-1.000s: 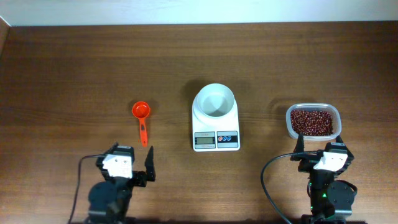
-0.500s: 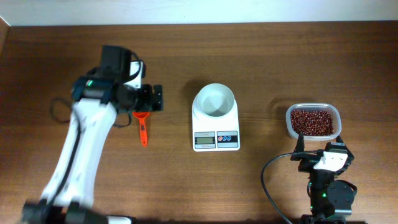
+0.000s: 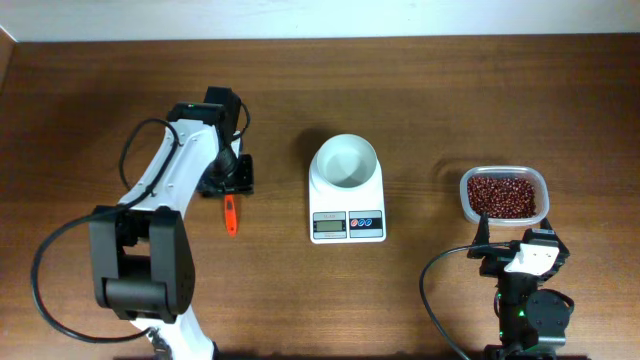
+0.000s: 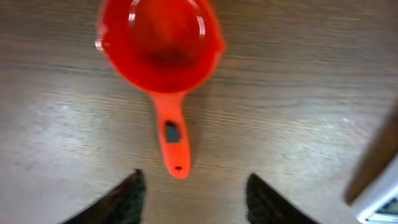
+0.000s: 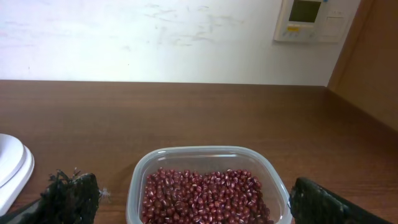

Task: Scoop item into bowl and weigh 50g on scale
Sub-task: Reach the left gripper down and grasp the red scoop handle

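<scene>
My left gripper is to grab the scoop's handle close to its cup (image 3: 230, 202) (image 4: 168, 112) next. That leaves the handle end free to hand over to my right gripper.
The white bowl (image 3: 345, 160) sits empty on the white scale (image 3: 347, 225) at the table's middle. The red-brown beans (image 3: 503, 195) fill a clear plastic tub (image 3: 465, 190) at the right; the right wrist view shows the beans (image 5: 205, 193) too. An orange measuring scoop lies left of the scale, with its handle (image 3: 230, 213) showing in the overhead view. My left gripper (image 3: 228, 178) hovers over its cup, open and empty. In the left wrist view the scoop (image 4: 158, 43) lies ahead of the open fingers (image 4: 196, 199), handle end between them. My right gripper (image 3: 512, 240) is open just in front of the tub (image 5: 134, 186).
The table is dark brown wood. A white wall runs along the far edge. A corner of the scale (image 4: 379, 205) shows at the lower right of the left wrist view. The scale's edge (image 5: 12, 168) shows at the left of the right wrist view.
My left arm has swung from its parked spot at the front left out to the scoop and settled over its cup. The right arm has not moved.
</scene>
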Controlling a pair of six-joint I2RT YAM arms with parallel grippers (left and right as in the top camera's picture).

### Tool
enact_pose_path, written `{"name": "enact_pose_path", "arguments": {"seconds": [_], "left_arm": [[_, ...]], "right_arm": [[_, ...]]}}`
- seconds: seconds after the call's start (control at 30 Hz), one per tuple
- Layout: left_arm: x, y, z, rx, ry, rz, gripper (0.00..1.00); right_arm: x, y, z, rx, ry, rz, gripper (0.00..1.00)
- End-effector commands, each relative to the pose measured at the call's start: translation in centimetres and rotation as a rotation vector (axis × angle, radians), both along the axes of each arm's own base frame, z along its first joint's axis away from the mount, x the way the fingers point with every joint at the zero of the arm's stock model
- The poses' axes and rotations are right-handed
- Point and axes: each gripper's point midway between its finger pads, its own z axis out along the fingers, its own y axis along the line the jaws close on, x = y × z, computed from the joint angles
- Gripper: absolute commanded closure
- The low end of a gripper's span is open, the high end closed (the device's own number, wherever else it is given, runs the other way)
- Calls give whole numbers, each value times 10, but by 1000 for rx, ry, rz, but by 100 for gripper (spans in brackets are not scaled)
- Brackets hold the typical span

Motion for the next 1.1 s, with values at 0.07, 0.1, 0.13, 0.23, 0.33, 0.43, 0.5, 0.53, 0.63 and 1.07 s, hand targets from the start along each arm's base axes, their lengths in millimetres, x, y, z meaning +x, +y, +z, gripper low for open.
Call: {"name": "enact_pose_path", "arguments": {"seconds": [0.07,0.1,0.13,0.23,0.33,0.43,0.5,0.53,0.63,1.07], "left_arm": [[2,19,-17,105,33,23,42],[2,19,-21,106,40,21,44],[3,19,-25,107,46,21,44],[6,18,-33,107,46,21,46],[14,18,-42,105,29,22,48],[20,17,-48,104,12,23,50],[23,17,-48,103,1,24,49],[26,17,-48,102,-10,24,49],[26,17,-46,101,-13,24,48],[15,23,-51,130,-16,23,53]], "right_arm": [[-1,-3,-3,2,5,-17,1],[-1,-3,-3,2,5,-17,1],[-1,-3,-3,2,5,-17,1],[-1,-3,-3,2,5,-17,1],[-1,-3,-3,2,5,-17,1],[-1,-3,-3,2,5,-17,1],[-1,-3,-3,2,5,-17,1],[-1,-3,-3,2,5,-17,1],[-1,-3,-3,2,5,-17,1],[-1,-3,-3,2,5,-17,1]]}}
